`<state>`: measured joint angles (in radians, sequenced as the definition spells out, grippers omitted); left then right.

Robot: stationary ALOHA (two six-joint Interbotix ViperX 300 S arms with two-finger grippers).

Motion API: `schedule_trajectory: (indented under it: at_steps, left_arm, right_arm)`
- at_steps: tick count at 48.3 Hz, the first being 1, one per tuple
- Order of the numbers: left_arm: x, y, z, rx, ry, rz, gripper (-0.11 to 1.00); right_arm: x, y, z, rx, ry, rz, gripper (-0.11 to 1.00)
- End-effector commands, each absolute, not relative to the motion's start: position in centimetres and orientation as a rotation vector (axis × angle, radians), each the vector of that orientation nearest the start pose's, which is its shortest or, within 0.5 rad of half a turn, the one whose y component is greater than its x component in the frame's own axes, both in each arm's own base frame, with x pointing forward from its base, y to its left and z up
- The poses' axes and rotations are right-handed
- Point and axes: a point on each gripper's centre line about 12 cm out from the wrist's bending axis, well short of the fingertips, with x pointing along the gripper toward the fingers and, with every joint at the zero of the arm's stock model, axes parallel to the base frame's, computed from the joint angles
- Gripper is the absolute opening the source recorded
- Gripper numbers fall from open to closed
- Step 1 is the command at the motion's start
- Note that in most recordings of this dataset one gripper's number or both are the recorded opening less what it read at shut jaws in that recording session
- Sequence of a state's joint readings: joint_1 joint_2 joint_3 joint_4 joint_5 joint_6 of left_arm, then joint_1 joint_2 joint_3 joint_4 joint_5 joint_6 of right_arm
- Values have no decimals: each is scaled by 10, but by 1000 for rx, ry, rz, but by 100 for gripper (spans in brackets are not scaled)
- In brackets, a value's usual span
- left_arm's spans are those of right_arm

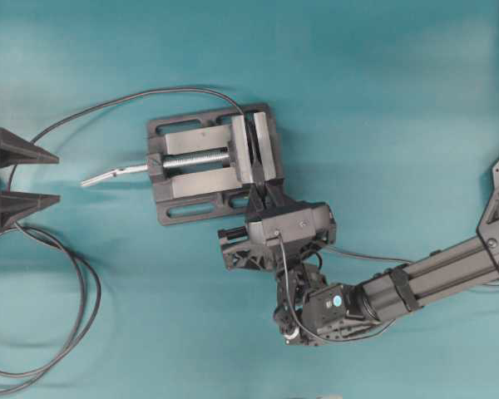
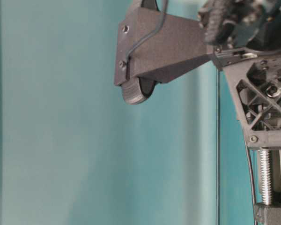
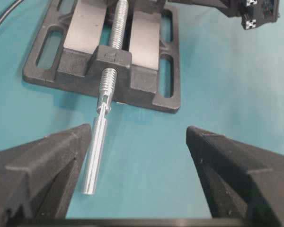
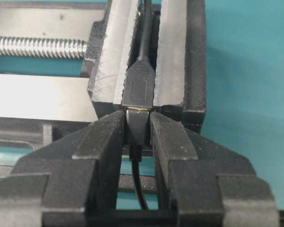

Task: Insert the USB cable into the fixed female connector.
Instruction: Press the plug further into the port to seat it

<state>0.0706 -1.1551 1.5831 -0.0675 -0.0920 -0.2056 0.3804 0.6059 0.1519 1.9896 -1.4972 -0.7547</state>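
My right gripper opens now, since the black plug's front end (image 4: 137, 113) sits in the female connector.
In the right wrist view my right gripper (image 4: 136, 121) is shut on the black plug of the USB cable (image 4: 136, 132). Its thin cable (image 4: 139, 184) trails back between the fingers. The plug's front end sits against the fixed female connector (image 4: 138, 87), a small black block clamped between the vise jaws. Only a sliver of silver tip shows at the joint. Overhead, the right gripper (image 1: 260, 198) is at the near side of the vise (image 1: 191, 187). My left gripper (image 1: 56, 177) stands open at the left edge with nothing in it; its fingers (image 3: 61, 156) flank bare cloth.
The vise's silver handle rod (image 1: 115, 174) sticks out left toward the left gripper and stops just short of its fingertips (image 3: 95, 156). The connector's long black cable (image 1: 83, 287) arcs over the vise and loops at the lower left on the teal cloth.
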Motion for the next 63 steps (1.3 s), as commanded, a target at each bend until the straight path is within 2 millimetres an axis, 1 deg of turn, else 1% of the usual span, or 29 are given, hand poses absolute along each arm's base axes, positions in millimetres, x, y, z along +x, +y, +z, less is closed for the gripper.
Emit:
schedule_trajectory:
  at_steps: [1, 8, 10, 13, 16, 25, 44, 55, 63]
  left_arm:
    - [136, 11, 144, -290, 314, 123, 100]
    - [136, 11, 144, -292, 314, 123, 100]
    - [136, 11, 144, -292, 314, 123, 100]
    - [136, 11, 144, -292, 312, 123, 100]
    - [136, 11, 144, -292, 312, 123, 100]
    - [136, 11, 144, -292, 314, 123, 100]
    - [136, 11, 144, -292, 312, 123, 100]
    - [136, 11, 144, -290, 312, 123, 100]
    - [136, 11, 144, -290, 312, 123, 100]
  right_arm:
    - [422, -19, 96, 305, 249, -1583, 20]
    - [423, -19, 97, 308, 245, -1584, 22]
    - [423, -19, 97, 309, 244, -1584, 25]
    - [424, -17, 97, 312, 245, -1583, 33]
    - [424, -15, 97, 311, 246, -1578, 36]
    - [423, -3, 99, 303, 245, -1566, 36]
    - [419, 34, 107, 345, 272, -1523, 36]
    - [419, 42, 107, 346, 274, -1504, 38]
    - [420, 45, 108, 350, 275, -1493, 42]
